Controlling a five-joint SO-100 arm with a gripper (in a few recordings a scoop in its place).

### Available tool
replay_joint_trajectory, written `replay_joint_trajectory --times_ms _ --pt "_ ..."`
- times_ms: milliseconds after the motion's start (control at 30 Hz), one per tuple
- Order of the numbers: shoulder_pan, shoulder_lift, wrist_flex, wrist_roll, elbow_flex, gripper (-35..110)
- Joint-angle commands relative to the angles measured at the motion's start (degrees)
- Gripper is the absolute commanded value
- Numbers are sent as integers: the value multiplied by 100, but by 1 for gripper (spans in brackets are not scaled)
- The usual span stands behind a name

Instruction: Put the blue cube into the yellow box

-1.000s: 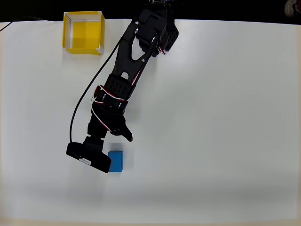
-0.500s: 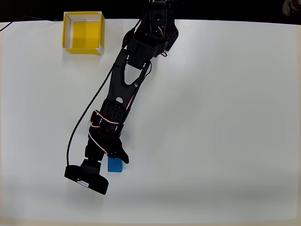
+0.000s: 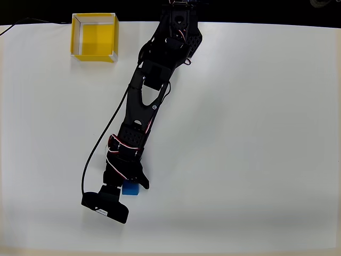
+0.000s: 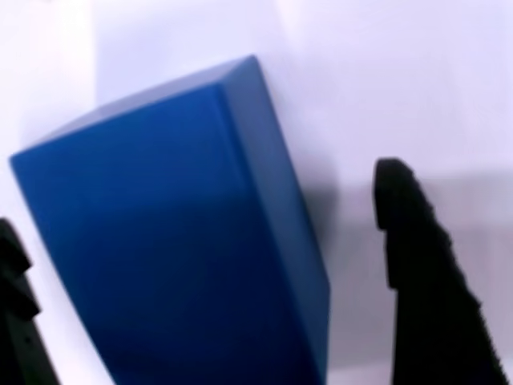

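Observation:
My gripper should pick up the blue cube [image 3: 130, 190] by its opposite upright sides next, to put the cube into the yellow box [image 3: 94, 55].
The blue cube [image 3: 130, 190] rests on the white table near the front left in the overhead view, partly covered by the black arm. My gripper [image 3: 128, 184] is down over it and open. The wrist view shows the blue cube [image 4: 176, 249] large and tilted between the black fingers. The right finger [image 4: 417, 265] stands a little apart from it, and the left finger [image 4: 14, 321] is at the picture's edge beside it. My gripper [image 4: 200, 200] straddles the cube without closing on it. The yellow box [image 3: 94, 55] stands open-topped at the far left corner, well away from the gripper.
The black arm [image 3: 146, 101] stretches diagonally from its base [image 3: 179, 29] at the far edge down to the cube. A black cable [image 3: 101, 144] runs along the arm's left side. The wrist camera housing [image 3: 105, 206] sticks out toward the table's front edge.
The arm has stretched further toward the front edge, and the gripper has come down over the blue cube. The cube now sits between the fingers and is partly covered from above.

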Motion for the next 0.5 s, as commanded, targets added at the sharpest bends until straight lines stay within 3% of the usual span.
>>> replay_joint_trajectory --times_ms 0,233,467 --pt "53 396 -167 114 -571 40" --pt "35 501 -44 105 -501 21" --pt "185 1072 475 176 -272 14"
